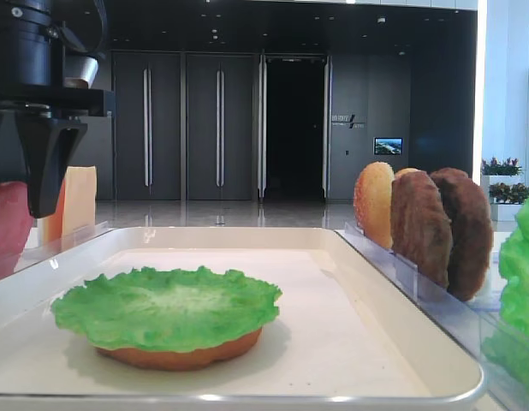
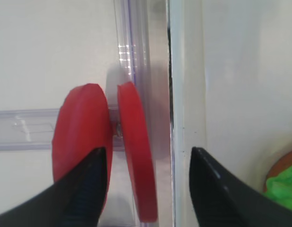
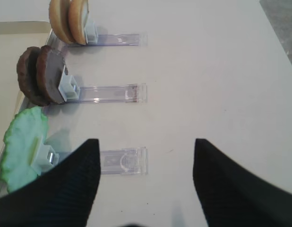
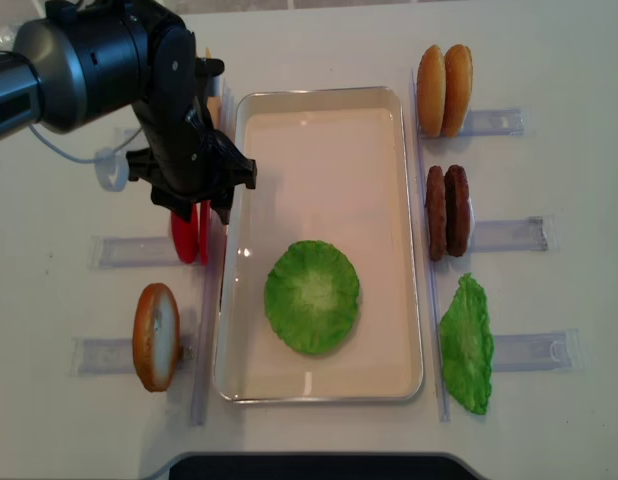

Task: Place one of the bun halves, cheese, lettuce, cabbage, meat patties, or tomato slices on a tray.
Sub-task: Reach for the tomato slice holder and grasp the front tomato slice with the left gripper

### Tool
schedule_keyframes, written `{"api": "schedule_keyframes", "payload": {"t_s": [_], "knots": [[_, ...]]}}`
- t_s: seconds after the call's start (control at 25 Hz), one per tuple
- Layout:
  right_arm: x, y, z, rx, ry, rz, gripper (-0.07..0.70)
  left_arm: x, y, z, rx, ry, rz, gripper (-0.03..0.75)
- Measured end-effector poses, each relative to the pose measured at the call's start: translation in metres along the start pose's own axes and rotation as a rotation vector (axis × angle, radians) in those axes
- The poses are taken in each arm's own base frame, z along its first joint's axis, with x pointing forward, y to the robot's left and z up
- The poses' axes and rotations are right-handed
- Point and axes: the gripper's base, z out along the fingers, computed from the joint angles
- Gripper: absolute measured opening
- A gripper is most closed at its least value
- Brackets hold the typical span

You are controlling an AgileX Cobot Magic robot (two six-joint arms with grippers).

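Observation:
My left gripper pinches the red tomato slice nearer the tray across its two flat sides next, since the slice stands on its thin edge in the holder.
Two red tomato slices (image 2: 82,137) stand on edge in a clear holder left of the white tray (image 4: 319,105). My left gripper (image 2: 149,150) is open and straddles the slice nearer the tray (image 2: 136,165); its left finger (image 2: 89,189) overlaps the other slice. On the tray a green lettuce leaf (image 4: 312,296) lies on a flat bun half (image 1: 179,355). My right gripper (image 3: 146,146) hangs open over bare table with nothing between its fingers. Cheese slices (image 1: 76,201) stand behind the left gripper (image 1: 42,163). The lettuce is in view.
Right of the tray, clear holders carry two bun halves (image 4: 444,90), two meat patties (image 4: 447,211) and another lettuce leaf (image 4: 466,343). A further bun half (image 4: 156,337) stands at the front left. An empty holder end (image 3: 122,161) lies under the right gripper.

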Motion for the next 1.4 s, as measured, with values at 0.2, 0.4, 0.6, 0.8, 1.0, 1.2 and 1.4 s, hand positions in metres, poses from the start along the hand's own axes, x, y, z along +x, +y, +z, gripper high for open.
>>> {"api": "schedule_keyframes", "payload": {"t_s": [0.2,0.4,0.6,0.8,1.0,1.2,1.4], "knots": [[0.0,0.0,0.0,0.0,0.0,0.0,0.44,0.0,0.0,0.0,-0.002,-0.001,0.002,0.326],[0.0,0.0,0.0,0.0,0.0,0.0,0.44,0.0,0.001,0.0,-0.007,-0.004,0.006,0.172],[0.0,0.0,0.0,0.0,0.0,0.0,0.44,-0.001,0.001,0.0,-0.016,-0.008,0.012,0.062],[0.0,0.0,0.0,0.0,0.0,0.0,0.44,-0.001,0.001,0.0,-0.016,-0.008,0.012,0.062],[0.0,0.0,0.0,0.0,0.0,0.0,0.44,0.0,0.002,0.0,-0.018,-0.005,0.012,0.062],[0.0,0.0,0.0,0.0,0.0,0.0,0.44,-0.002,0.002,-0.007,-0.018,-0.011,0.008,0.06],[0.0,0.0,0.0,0.0,0.0,0.0,0.44,-0.01,0.003,-0.037,0.023,-0.09,-0.013,0.06]]}}
